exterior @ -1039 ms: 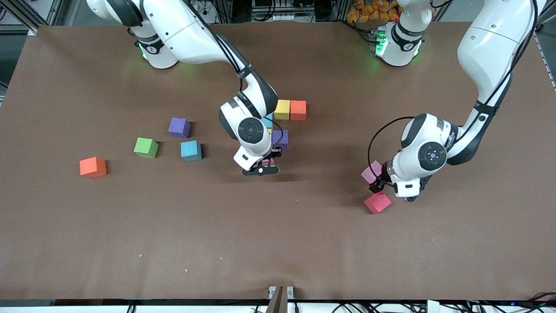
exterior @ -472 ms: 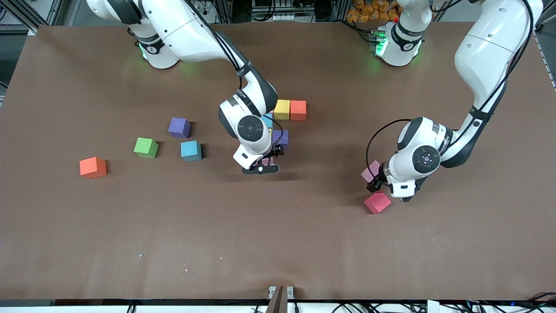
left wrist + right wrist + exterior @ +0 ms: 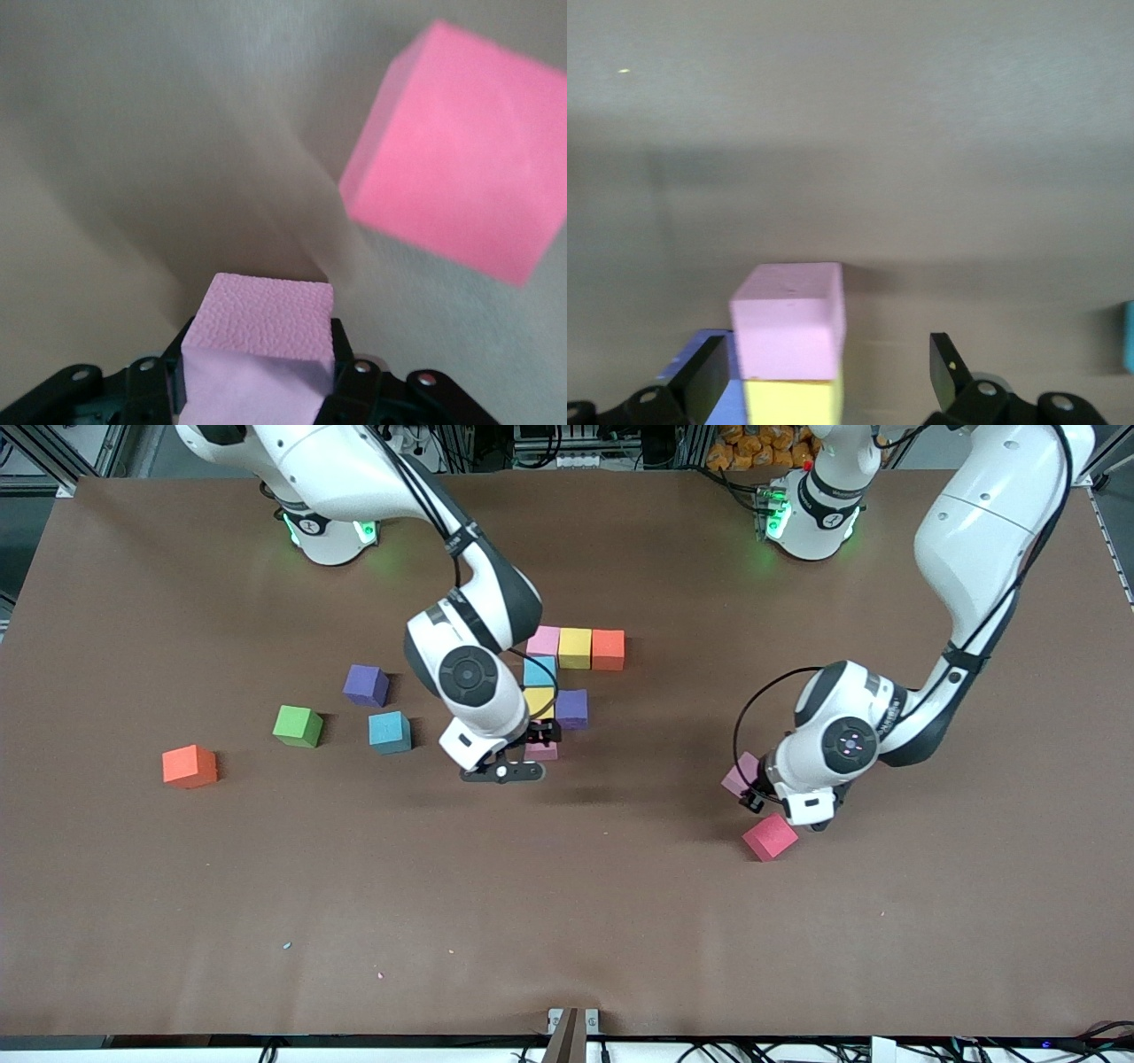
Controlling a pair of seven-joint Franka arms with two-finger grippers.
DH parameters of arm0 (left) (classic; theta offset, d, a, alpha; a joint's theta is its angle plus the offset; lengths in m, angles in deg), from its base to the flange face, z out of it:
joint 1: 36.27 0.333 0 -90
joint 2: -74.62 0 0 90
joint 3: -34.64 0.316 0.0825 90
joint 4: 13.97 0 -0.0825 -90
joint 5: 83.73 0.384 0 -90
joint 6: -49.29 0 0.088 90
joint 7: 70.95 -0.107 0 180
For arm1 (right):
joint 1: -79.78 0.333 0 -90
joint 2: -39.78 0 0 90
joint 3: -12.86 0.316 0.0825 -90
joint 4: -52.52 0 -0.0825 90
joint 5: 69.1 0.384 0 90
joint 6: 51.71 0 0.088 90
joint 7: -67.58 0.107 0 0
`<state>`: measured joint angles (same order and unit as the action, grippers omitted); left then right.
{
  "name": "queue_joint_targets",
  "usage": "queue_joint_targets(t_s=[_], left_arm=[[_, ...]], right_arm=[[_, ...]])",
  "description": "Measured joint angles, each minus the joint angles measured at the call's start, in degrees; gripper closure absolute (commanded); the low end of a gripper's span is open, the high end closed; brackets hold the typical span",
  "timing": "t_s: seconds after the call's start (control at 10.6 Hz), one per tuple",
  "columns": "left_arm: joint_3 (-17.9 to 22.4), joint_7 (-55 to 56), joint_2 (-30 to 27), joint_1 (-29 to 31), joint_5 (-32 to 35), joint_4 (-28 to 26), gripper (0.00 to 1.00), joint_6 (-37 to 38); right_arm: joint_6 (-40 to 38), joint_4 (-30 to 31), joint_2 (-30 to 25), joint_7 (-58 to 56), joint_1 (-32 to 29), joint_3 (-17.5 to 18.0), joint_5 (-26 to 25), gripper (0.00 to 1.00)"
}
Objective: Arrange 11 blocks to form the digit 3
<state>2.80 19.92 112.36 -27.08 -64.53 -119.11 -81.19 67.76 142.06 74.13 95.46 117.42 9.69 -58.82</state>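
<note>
Next, my right gripper grabs the loose light-blue block by its opposite sides to add another piece to the digit 3.
The partly built digit 3 lies mid-table: a row of pink [image 3: 543, 640], yellow [image 3: 575, 647] and red [image 3: 608, 649] blocks, then blue [image 3: 539, 671], yellow [image 3: 538, 701] with purple [image 3: 571, 708] beside it, and a pink block [image 3: 541, 750] [image 3: 788, 319] nearest the camera. My right gripper [image 3: 537, 737] [image 3: 828, 372] hangs open over that pink block, fingers well apart from it. My left gripper [image 3: 751, 795] [image 3: 263, 372] is shut on a pale pink block [image 3: 738, 775] [image 3: 266, 328] toward the left arm's end. A deep pink block [image 3: 770, 837] [image 3: 461, 155] lies close beside it.
Loose cubes lie toward the right arm's end: purple [image 3: 366, 685], green [image 3: 298, 725], blue [image 3: 390, 732] and orange [image 3: 190, 766]. The brown table [image 3: 567, 921] stretches bare toward the camera.
The right gripper has opened, let go of the pink block at the figure and drawn back toward its own end. The left gripper has shut on the pale pink block and shifted it slightly toward the figure.
</note>
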Motion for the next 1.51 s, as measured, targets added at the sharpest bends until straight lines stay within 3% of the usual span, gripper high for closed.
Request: queue_joint_targets(t_s=[0.19,0.47,0.76,1.51], left_arm=[[-0.22,12.3,0.0,-3.42,0.0,0.44,1.0,-0.14],[-0.25,32.72,0.0,-9.5,0.0,2.33,1.0,-0.2],[-0.22,46.1,0.23,-14.23,0.0,2.43,1.0,-0.19],[-0.27,57.95,0.78,-18.9,0.0,1.84,1.0,-3.01]], right_arm=[[0.02,4.38,-2.41,-6.47,-4.23,-0.3,-0.15,0.0],[-0.05,10.23,-5.49,-8.95,-6.19,-1.34,-7.63,0.0],[1.6,16.3,-8.04,-11.74,-8.13,-1.71,-9.68,0.0],[7.21,26.04,-9.21,-22.04,-13.79,-1.47,-9.88,0.0]])
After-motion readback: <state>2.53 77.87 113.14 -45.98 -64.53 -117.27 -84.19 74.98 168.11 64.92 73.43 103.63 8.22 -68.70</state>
